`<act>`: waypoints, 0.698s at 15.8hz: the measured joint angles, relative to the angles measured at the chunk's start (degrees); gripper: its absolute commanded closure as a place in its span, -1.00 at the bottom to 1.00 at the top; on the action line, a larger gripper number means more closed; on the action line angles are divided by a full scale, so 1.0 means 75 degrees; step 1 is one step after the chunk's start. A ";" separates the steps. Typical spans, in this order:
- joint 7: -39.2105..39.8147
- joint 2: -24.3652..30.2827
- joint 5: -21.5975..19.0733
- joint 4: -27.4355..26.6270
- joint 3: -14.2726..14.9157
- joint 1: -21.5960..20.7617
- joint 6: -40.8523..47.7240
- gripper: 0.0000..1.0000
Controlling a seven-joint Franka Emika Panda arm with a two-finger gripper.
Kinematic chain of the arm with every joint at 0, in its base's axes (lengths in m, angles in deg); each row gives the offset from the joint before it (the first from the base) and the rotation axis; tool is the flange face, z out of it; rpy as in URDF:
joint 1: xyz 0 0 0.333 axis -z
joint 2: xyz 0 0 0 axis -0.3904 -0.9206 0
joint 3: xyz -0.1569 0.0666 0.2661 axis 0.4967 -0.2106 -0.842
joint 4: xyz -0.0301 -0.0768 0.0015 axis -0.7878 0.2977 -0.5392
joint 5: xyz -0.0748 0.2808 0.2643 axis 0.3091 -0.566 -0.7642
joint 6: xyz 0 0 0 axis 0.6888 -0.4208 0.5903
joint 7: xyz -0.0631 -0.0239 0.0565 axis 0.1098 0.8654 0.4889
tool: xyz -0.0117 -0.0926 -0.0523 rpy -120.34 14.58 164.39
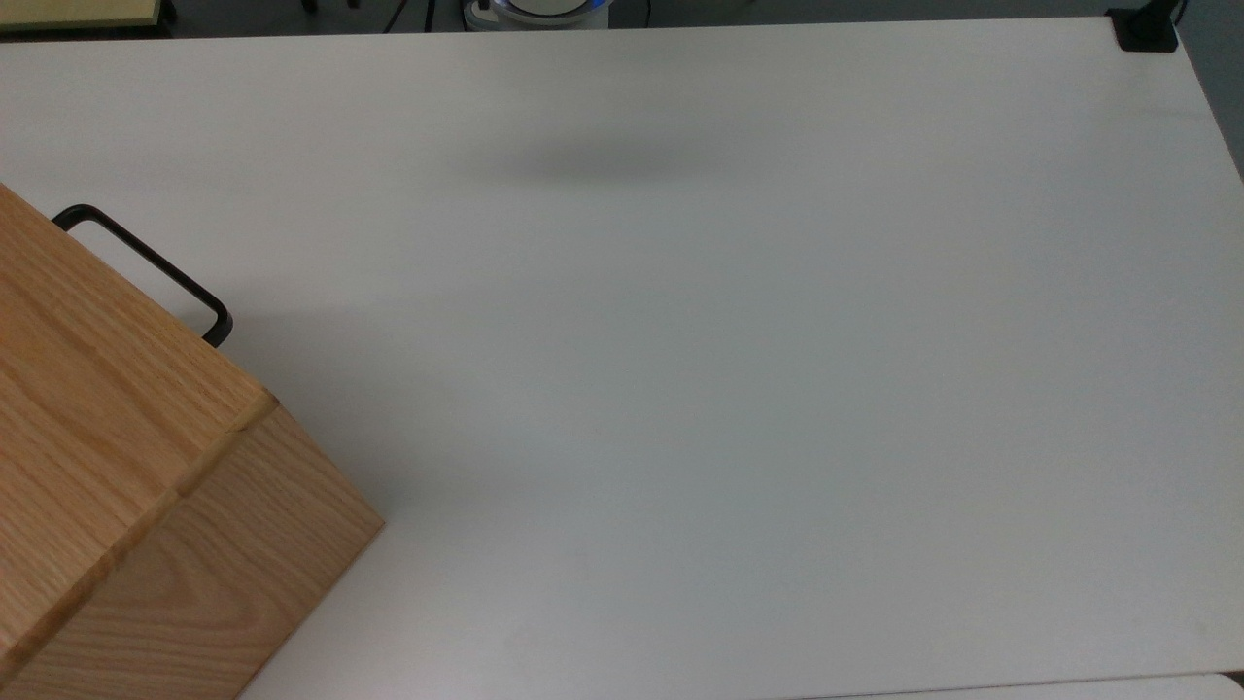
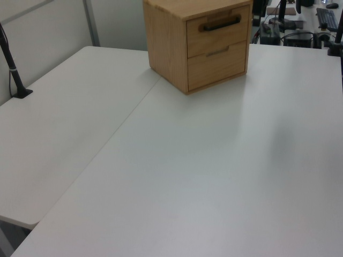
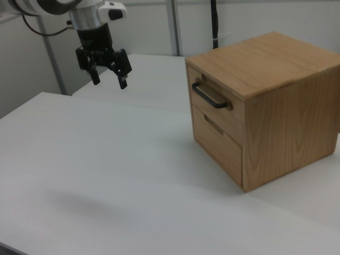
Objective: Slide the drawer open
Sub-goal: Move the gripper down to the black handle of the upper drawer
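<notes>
The upper drawer [image 2: 217, 31] has to slide open, so my gripper will grab its black bar handle [image 2: 220, 23] next.
An oak-grain box casing [image 3: 276, 101] stands on the white table, at the right view's right. Its upper drawer [image 3: 212, 101] is pushed in flush, with a black bar handle [image 3: 209, 96] on its front. The same drawer [image 2: 217, 31] and handle [image 2: 220, 23] appear at the top of the left view, and the handle [image 1: 146, 262] sticks out past the casing at the top view's left. My gripper [image 3: 109, 81] hangs open and empty above the table at the right view's upper left, well apart from the handle.
A second, lower drawer [image 3: 215, 141] with a small notch sits under the first. The white table [image 1: 729, 389] spreads wide. A black clamp [image 1: 1145, 29] sits at its corner. A black post [image 2: 13, 69] stands at the left view's left edge.
</notes>
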 measured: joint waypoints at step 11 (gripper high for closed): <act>-0.7245 -0.0072 -0.0813 -0.0565 0.0666 0.0686 -0.2028 -1.00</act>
